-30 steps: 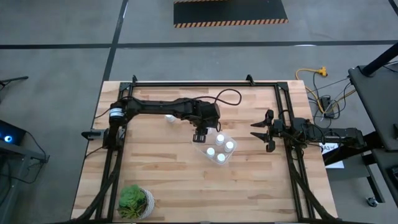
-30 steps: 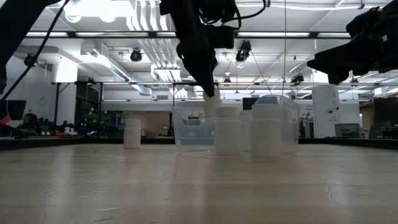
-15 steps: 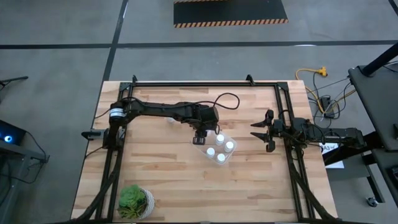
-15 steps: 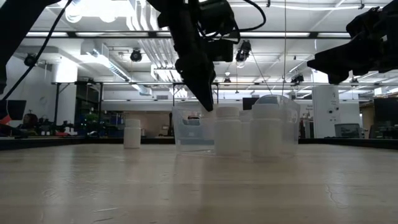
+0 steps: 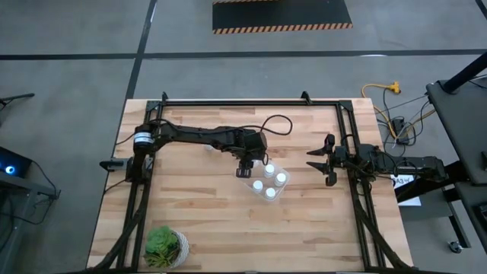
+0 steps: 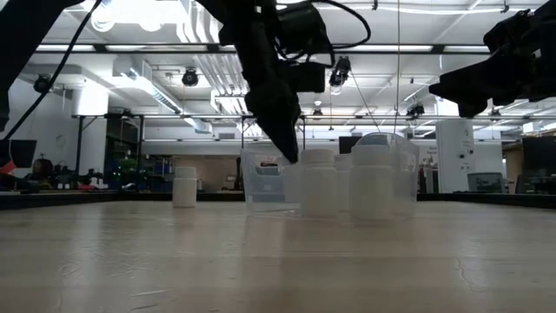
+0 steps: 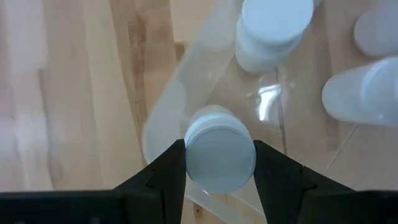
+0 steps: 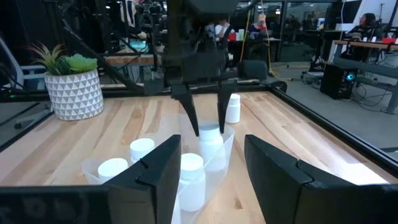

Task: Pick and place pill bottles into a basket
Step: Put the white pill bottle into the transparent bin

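My left gripper needs to release the bottle: in the left wrist view the held bottle (image 7: 219,155) is upright inside the basket's corner (image 7: 180,134), level with its neighbours.
My left gripper (image 5: 245,163) hangs over the clear basket's (image 5: 242,176) far-left corner, shut on a white pill bottle (image 7: 220,155) that stands upright inside that corner. Several more bottles (image 5: 269,181) stand in the basket. One loose bottle (image 6: 184,186) stands on its base on the table, left of the basket; it also shows in the right wrist view (image 8: 232,107). My right gripper (image 5: 313,160) waits open and empty at the table's right side, pointing at the basket. My left gripper pinches the bottle's round cap (image 7: 193,155) between its two fingers, one on each side. The fingers (image 8: 191,121) come from above, pointing down. The bottle stays upright inside the basket wall (image 7: 163,118); whether its base rests on the basket floor I cannot tell.
A green potted plant (image 5: 166,247) in a white patterned pot stands at the table's near-left corner. Black frame rails (image 5: 346,129) run along the table's left, far and right edges. Bare wood lies near and left of the basket.
My left gripper has gone down with the pill bottle, from above the basket's rim to inside the basket's far-left corner, still shut on it. The bottle has stayed upright.
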You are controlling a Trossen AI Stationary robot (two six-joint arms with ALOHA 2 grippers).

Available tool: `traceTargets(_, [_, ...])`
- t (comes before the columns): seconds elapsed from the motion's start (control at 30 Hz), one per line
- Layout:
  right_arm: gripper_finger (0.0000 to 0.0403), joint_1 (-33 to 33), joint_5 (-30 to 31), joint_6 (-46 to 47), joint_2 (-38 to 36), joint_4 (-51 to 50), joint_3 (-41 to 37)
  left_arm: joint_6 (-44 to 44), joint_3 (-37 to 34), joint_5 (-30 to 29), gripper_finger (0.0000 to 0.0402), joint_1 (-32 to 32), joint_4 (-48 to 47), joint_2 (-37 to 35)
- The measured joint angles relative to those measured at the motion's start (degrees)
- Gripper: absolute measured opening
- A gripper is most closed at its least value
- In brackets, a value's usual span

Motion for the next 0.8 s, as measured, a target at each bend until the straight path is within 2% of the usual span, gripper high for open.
traceTargets(0.47, [0.0166,0.0,0.0,0.0,0.0,0.0,0.0,-0.1,-0.8,0.0,0.014,0.0,1.4,0.0])
traceTargets(0.67, [0.0166,0.0,0.0,0.1,0.0,0.0,0.0,-0.1,-0.7,0.0,0.0218,0.0,1.5,0.0])
traceTargets(0.8, [0.0166,0.0,0.0,0.0,0.0,0.0,0.0,-0.1,-0.7,0.0,0.0243,0.0,1.5,0.0])
